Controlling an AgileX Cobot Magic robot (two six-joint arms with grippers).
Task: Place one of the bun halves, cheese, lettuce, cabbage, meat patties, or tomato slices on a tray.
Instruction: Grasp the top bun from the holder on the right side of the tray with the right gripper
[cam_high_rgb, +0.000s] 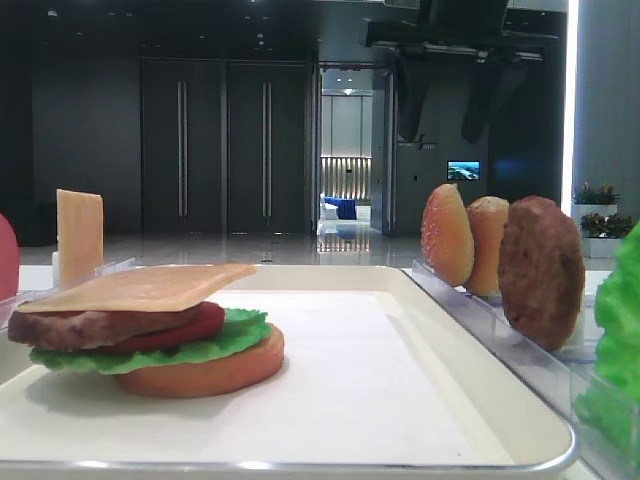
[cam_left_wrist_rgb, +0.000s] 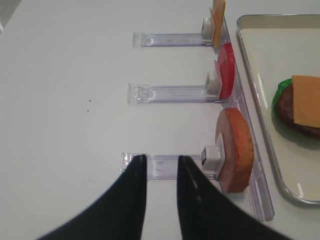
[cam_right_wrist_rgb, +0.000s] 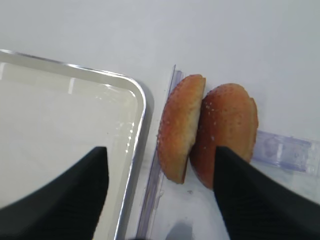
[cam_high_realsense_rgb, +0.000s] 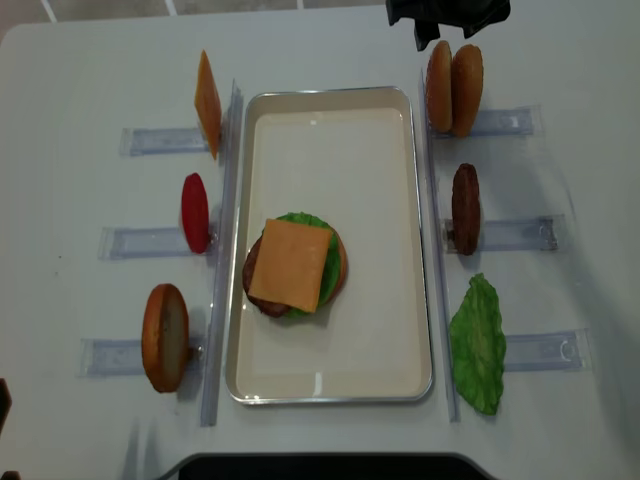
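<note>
The top bun half stands on edge, its domed side broad, so my right gripper grabs the top bun half across its narrow upper rim next.
Two domed bun halves stand on edge side by side in a clear rack slot right of the cream tray. My right gripper hovers over them, open, with its black fingers either side and nothing gripped. On the tray sits a stack of bun base, lettuce, tomato and patty with a cheese slice on top. My left gripper hangs over a left rack arm, jaws a little apart and empty, beside another bun half.
The right rack also holds a meat patty and a lettuce leaf. The left rack holds a cheese slice, a tomato slice and a bun. Bare white table surrounds the racks.
</note>
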